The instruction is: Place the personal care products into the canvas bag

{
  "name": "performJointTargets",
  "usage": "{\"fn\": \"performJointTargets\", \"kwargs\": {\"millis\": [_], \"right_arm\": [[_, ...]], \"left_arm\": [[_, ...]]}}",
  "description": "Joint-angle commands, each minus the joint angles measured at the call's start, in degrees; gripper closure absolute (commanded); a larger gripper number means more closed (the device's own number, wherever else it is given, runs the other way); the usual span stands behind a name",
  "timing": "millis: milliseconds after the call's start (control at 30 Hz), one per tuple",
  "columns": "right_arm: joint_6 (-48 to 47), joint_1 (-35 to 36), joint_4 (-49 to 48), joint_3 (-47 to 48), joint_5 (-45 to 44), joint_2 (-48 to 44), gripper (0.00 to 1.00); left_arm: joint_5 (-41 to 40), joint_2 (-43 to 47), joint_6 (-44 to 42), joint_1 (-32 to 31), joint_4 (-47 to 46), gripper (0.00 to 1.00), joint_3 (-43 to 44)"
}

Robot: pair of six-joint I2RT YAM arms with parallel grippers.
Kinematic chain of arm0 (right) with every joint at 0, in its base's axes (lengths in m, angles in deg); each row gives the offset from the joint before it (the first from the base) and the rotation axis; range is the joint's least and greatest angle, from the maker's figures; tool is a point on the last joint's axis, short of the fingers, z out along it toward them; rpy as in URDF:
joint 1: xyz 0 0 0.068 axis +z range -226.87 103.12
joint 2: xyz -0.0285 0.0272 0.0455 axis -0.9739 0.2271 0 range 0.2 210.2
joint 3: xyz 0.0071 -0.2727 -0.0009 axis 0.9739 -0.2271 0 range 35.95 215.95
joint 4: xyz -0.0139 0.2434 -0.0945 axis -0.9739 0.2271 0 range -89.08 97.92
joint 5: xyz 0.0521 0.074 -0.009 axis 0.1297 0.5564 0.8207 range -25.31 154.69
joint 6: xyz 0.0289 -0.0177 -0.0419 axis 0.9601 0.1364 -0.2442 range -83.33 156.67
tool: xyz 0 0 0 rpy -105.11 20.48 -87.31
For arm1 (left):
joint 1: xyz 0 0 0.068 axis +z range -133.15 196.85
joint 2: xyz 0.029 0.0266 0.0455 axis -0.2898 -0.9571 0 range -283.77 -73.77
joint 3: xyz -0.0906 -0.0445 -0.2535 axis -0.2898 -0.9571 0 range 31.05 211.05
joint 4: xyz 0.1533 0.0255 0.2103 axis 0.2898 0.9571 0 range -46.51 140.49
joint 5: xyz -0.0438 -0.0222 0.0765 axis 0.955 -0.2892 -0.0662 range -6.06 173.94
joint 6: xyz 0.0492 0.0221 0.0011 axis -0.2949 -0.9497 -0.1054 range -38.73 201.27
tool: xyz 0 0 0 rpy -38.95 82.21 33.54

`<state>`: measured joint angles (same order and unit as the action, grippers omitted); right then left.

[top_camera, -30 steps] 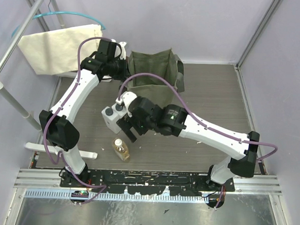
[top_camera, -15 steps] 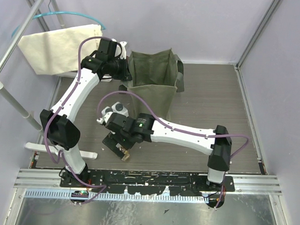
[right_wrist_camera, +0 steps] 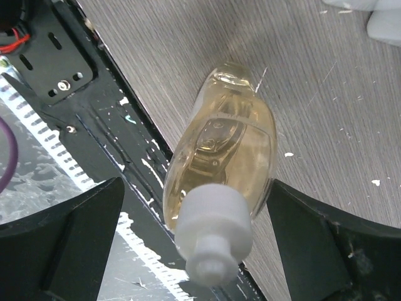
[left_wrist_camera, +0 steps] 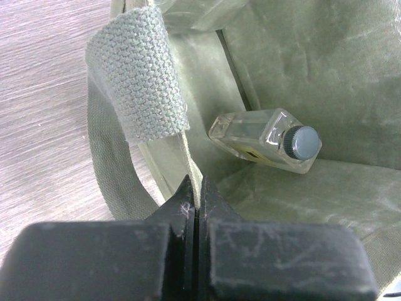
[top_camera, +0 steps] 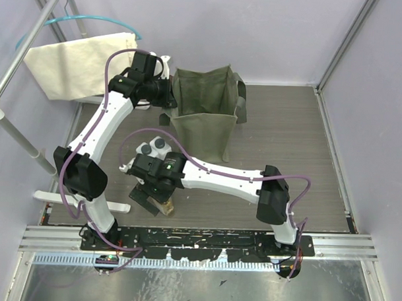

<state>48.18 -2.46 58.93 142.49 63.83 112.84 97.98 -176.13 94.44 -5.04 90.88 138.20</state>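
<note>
My fingertips reach only the bottle's shoulder in the right wrist view, so my right gripper lowers, before it closes on the amber bottle.
The olive-green canvas bag [top_camera: 206, 104] stands open at the back of the table. My left gripper [top_camera: 164, 100] is shut on its left rim [left_wrist_camera: 188, 160], beside a handle [left_wrist_camera: 141, 81]. Inside lies a clear bottle with a dark cap [left_wrist_camera: 266, 139]. A clear amber bottle with a white cap [right_wrist_camera: 222, 182] stands near the table's front edge [top_camera: 166, 206]. My right gripper [right_wrist_camera: 195, 188] is open and straddles it from above without touching [top_camera: 153, 198]. Two white bottles with grey caps [top_camera: 151, 147] stand just behind, partly hidden by the right arm.
A cream cloth [top_camera: 78, 60] hangs on a teal hanger from a metal rack [top_camera: 20, 45] at the back left. The black mounting rail [top_camera: 198, 236] runs right next to the amber bottle. A white bracket [top_camera: 120, 206] lies at the front left.
My right arm has swung toward the front left and come down over the amber bottle, so its jaws now sit on either side of it. The left gripper has kept hold of the bag rim.
</note>
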Motion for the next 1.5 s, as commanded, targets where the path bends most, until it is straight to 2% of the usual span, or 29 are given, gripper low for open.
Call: {"fn": "performJointTargets", "kwargs": {"millis": [0, 167, 500, 600, 733, 833, 933, 1233, 1467], "right_arm": [[-1.13, 0.16, 1.91, 2.88, 0.86, 1.27, 0.00], [-1.09, 0.14, 1.14, 3.84, 0.04, 3.53, 0.02], [-1.14, 0.21, 3.42, 5.52, 0.35, 6.51, 0.22], [-0.99, 0.18, 4.38, 5.16, -0.09, 6.40, 0.34], [-0.40, 0.21, 4.79, 4.13, -2.12, 5.54, 0.55], [0.23, 0.21, 4.47, 2.71, -4.07, 4.77, 0.66], [1.32, 0.04, 2.80, 0.93, -4.59, 3.59, 0.72], [5.28, -2.16, 1.14, -1.36, -7.48, -5.38, 0.99], [8.04, -3.38, 3.55, -0.92, -8.38, -10.71, 0.99]], "left_arm": [[1.01, 1.61, -1.10, 0.09, 0.60, 1.00, -1.24], [1.21, 2.07, -1.25, 0.09, 0.50, 1.00, -1.51], [1.82, 2.31, -1.37, 0.18, 0.28, 1.00, -1.60], [1.98, 2.34, -1.27, 0.17, 0.11, 1.00, -1.79], [2.16, 2.34, -1.23, 0.20, 0.10, 1.00, -2.10], [2.29, 2.36, -1.19, 0.14, 0.15, 1.00, -2.28], [2.38, 2.38, -1.26, 0.16, 0.15, 1.00, -2.38], [2.23, 2.67, -1.73, 0.42, 0.15, 1.00, -2.58], [2.11, 2.64, -1.91, 0.71, 0.14, 1.00, -2.65]]}}
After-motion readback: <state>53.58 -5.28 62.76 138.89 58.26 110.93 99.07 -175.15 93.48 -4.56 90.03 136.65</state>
